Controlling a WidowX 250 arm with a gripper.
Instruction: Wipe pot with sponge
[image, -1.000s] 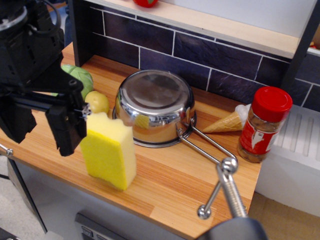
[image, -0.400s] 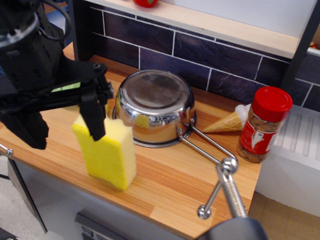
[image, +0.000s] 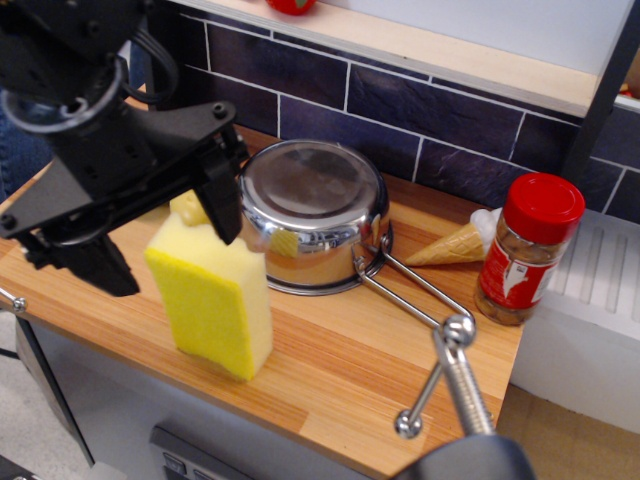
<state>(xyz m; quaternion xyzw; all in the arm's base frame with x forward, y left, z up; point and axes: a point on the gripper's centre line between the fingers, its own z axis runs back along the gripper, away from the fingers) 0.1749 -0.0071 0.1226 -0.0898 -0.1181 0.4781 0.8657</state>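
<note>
I need to wipe the upside-down steel pot (image: 316, 205), so next I should grab the yellow sponge by its top end (image: 207, 250).
The pot (image: 310, 200) is shiny steel and lies upside down at the back of the wooden counter (image: 340, 360). Its wire-loop handle (image: 415, 290) points to the front right. The sponge (image: 212, 295) is a thick yellow block standing upright just left of and in front of the pot. My black gripper (image: 172, 252) hangs over the sponge's top. It is open. One finger (image: 222, 200) is at the sponge's top right corner, next to the pot. The other finger (image: 100, 268) is to the sponge's left, clear of it.
A red-capped spice jar (image: 528, 250) and a toy ice-cream cone (image: 450, 243) stand right of the pot. A small yellow potato (image: 187, 207) peeks out behind the sponge. A metal rod with a ball end (image: 455, 350) rises in the foreground. A dark tiled wall (image: 440, 110) is behind.
My gripper has swung right and toward the pot, from beside the sponge's left face to over its top. The sponge and pot have not moved.
</note>
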